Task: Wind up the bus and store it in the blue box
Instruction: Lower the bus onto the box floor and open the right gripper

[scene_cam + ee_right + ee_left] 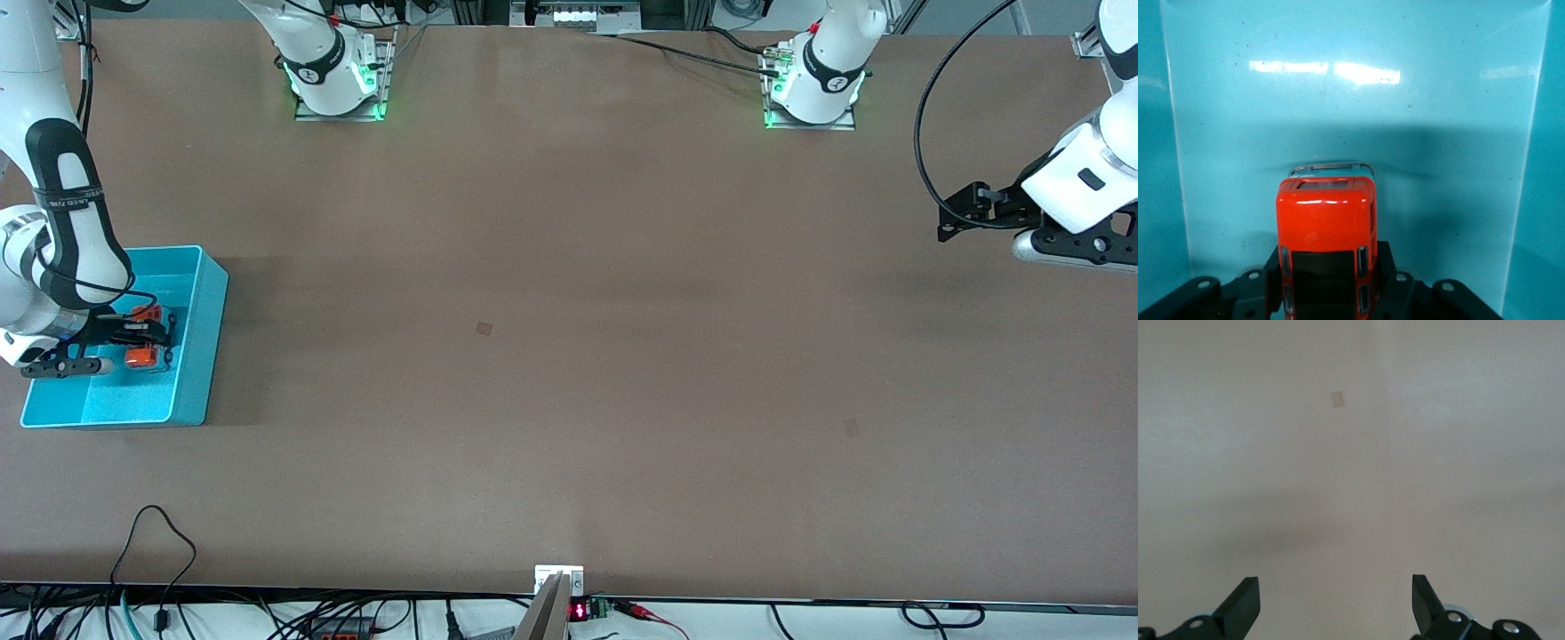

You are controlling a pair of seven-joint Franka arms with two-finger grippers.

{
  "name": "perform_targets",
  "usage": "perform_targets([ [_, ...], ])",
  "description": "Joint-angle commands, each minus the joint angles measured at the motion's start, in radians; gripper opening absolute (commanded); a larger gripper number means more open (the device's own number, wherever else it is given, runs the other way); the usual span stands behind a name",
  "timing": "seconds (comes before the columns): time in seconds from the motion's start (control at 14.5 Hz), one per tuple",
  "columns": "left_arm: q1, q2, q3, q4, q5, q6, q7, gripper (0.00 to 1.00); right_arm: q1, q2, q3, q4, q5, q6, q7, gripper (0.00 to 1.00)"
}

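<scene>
I should open my right gripper now: the orange bus [141, 358] [1326, 217] is low over the bottom of the blue box, so the bus would stay in the box.
The orange bus [141, 358] is inside the blue box [210, 331], which stands at the right arm's end of the table. My right gripper [148, 336] reaches down into the box and is shut on the bus. In the right wrist view the bus [1326, 217] sits between the fingers of the right gripper [1328, 270], with the box's turquoise floor [1338, 100] close below it. I cannot tell whether the bus touches the floor. My left gripper [958, 216] waits open over the left arm's end of the table; the left gripper [1335, 587] holds nothing.
Two small tape patches [484, 328] [851, 427] lie on the brown table. The arm bases [338, 84] [813, 93] stand along the table's farthest edge from the camera. Cables [160, 542] and a small device [559, 582] lie along the nearest edge.
</scene>
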Motion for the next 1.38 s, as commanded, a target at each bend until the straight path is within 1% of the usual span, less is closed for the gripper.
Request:
perform_targets([
  [0.0, 0.005, 0.015, 0.001, 0.027, -0.016, -0.009, 0.009, 1.0, -0.015, 0.009, 0.01, 0.0, 0.014, 0.02, -0.005, 0.49],
  [0.07, 0.004, 0.015, 0.001, 0.027, -0.016, -0.009, 0.007, 1.0, -0.015, 0.009, 0.01, 0.0, 0.013, 0.017, -0.005, 0.5],
  [0.14, 0.004, 0.015, 0.001, 0.027, -0.016, -0.009, 0.007, 1.0, -0.015, 0.006, 0.01, 0.0, 0.014, 0.009, -0.005, 0.61],
  [0.21, 0.004, 0.015, 0.001, 0.027, -0.016, -0.008, 0.009, 1.0, -0.015, 0.003, 0.01, -0.002, 0.013, 0.009, -0.005, 0.65],
  [0.28, 0.005, 0.015, 0.001, 0.027, -0.016, -0.008, 0.009, 1.0, -0.015, -0.001, 0.01, -0.002, 0.013, 0.005, -0.007, 0.66],
  [0.34, 0.005, 0.015, 0.001, 0.027, -0.016, -0.008, 0.009, 1.0, -0.018, -0.003, 0.01, -0.002, 0.013, -0.004, -0.013, 0.69],
  [0.41, 0.005, 0.015, 0.001, 0.029, -0.016, -0.009, 0.009, 1.0, -0.023, -0.005, 0.01, -0.002, 0.014, -0.015, -0.019, 0.78],
  [0.48, 0.005, 0.015, 0.001, 0.027, -0.016, -0.008, 0.009, 1.0, -0.024, -0.006, 0.011, -0.002, 0.014, -0.017, -0.022, 1.0],
  [0.76, 0.004, 0.015, 0.001, 0.029, -0.016, -0.008, 0.009, 1.0, -0.026, -0.014, 0.014, 0.009, 0.017, -0.017, -0.028, 1.0],
  [0.9, 0.005, 0.015, 0.001, 0.027, -0.016, -0.008, 0.009, 1.0, -0.023, -0.055, 0.031, 0.012, 0.02, -0.021, -0.021, 1.0],
  [1.1, 0.005, 0.015, 0.001, 0.029, -0.016, -0.008, 0.009, 1.0, -0.026, -0.129, 0.088, 0.013, 0.056, -0.061, 0.005, 1.0],
  [1.31, 0.005, 0.015, 0.001, 0.027, -0.016, -0.008, 0.009, 1.0, -0.009, -0.208, 0.103, 0.032, 0.053, -0.118, 0.03, 1.0],
])
